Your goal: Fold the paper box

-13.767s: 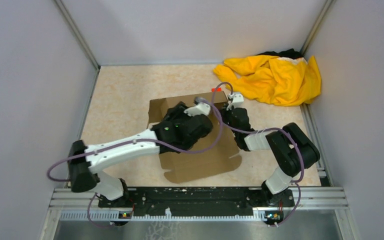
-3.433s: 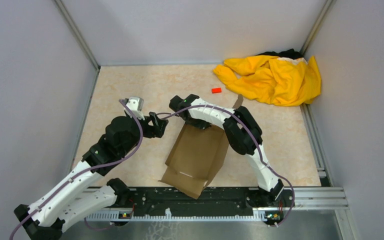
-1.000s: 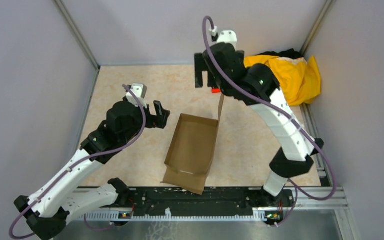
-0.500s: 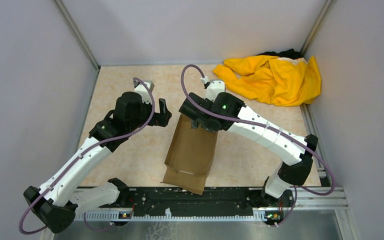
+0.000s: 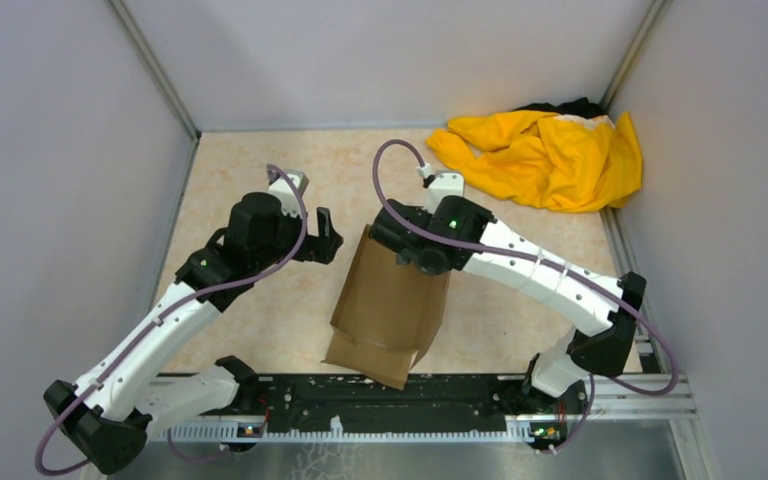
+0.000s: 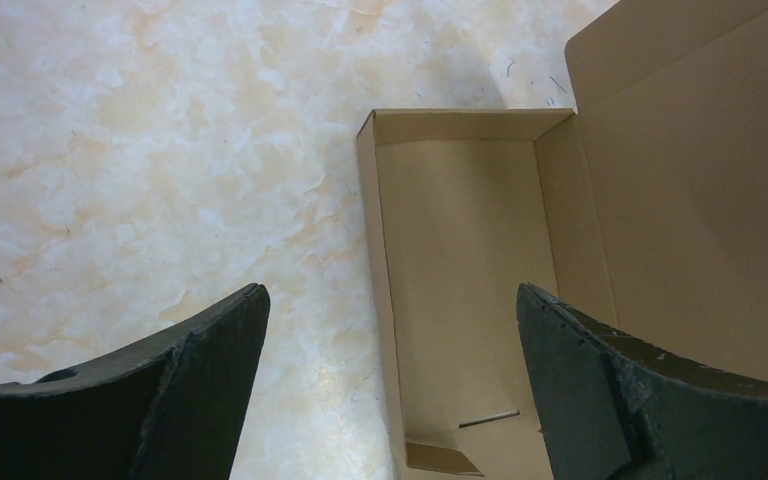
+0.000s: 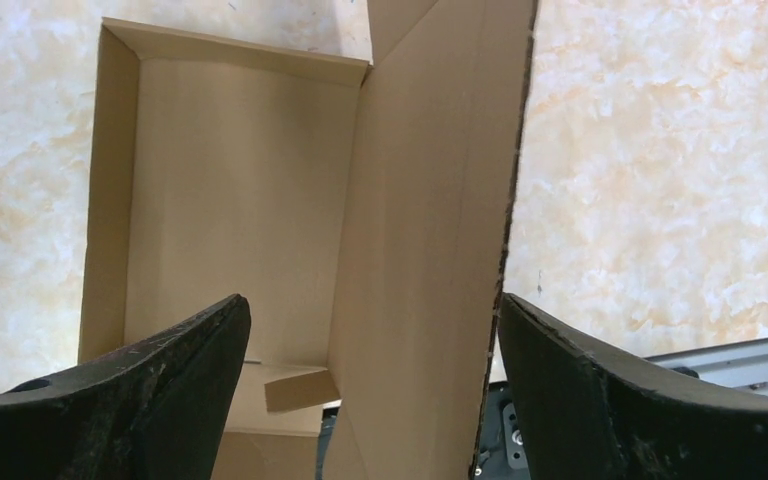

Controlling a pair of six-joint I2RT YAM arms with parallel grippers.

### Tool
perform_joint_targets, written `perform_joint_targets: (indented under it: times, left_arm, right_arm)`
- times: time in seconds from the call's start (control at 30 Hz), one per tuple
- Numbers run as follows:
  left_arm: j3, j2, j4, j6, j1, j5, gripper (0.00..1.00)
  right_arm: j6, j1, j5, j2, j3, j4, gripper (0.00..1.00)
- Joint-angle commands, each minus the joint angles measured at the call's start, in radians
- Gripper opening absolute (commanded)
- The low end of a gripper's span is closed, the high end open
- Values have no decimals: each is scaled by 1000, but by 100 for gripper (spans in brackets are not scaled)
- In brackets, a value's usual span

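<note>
The box needs to turn for folding. I should next grab the lid panel (image 7: 430, 200) by its raw edge (image 7: 502, 270) with my right gripper, and the tray should stay open.
The brown paper box (image 5: 385, 310) lies between the arms, its near end at the rail. Its shallow tray (image 6: 460, 270) is open to view, and the lid panel (image 7: 430, 200) leans over the tray's right side. My right gripper (image 5: 400, 250) hovers over the box's far end, open, with the lid's raw edge close to the right finger (image 7: 600, 400). My left gripper (image 5: 328, 235) hangs open just left of the box's far corner, above the tray's left wall (image 6: 372, 250), holding nothing.
A crumpled yellow cloth (image 5: 550, 155) lies in the far right corner. Grey walls close in the marbled table (image 5: 250, 170) on three sides. The black rail (image 5: 400, 395) with the arm bases runs under the box's near flap.
My right arm has risen above the box's far end. The lid has tipped up toward the tray. My left gripper has shifted slightly farther away.
</note>
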Motion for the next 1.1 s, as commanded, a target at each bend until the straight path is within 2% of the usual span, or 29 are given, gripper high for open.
perform_joint_targets:
  times: [0.0, 0.2, 0.4, 0.5, 0.53, 0.6, 0.67, 0.7, 0.77, 0.83, 1.07]
  left_arm:
    - [-4, -12, -1, 4, 4, 11, 99]
    - [-18, 10, 16, 1, 5, 21, 99]
    - [-32, 11, 24, 0, 5, 21, 99]
    - [-41, 10, 27, 1, 5, 21, 99]
    - [-44, 11, 28, 2, 5, 22, 99]
    - [-50, 11, 30, 5, 5, 19, 99]
    - [-52, 16, 31, 7, 6, 16, 99]
    - [-52, 19, 32, 8, 5, 14, 99]
    - [-51, 25, 34, 10, 6, 11, 99]
    - [-53, 27, 36, 13, 8, 8, 99]
    - [-54, 47, 42, 33, 24, -8, 99]
  right_arm:
    - [6, 4, 39, -53, 9, -4, 89]
    - [-35, -2, 36, -56, 55, -2, 85]
    - [-30, -20, -4, -13, 2, -3, 86]
    - [-11, -19, -16, -10, -34, 2, 82]
    - [-11, -19, -18, -11, -42, 8, 74]
    - [-12, -19, -22, -22, -59, 19, 46]
    - [-22, -19, -18, -33, -66, 28, 13]
    - [-27, -18, -12, -32, -62, 22, 6]
    - [-66, -21, 12, -17, -25, 2, 0]
    - [-141, -31, 34, 4, 20, 3, 0]
    - [-629, -67, 95, 122, 216, 122, 0]
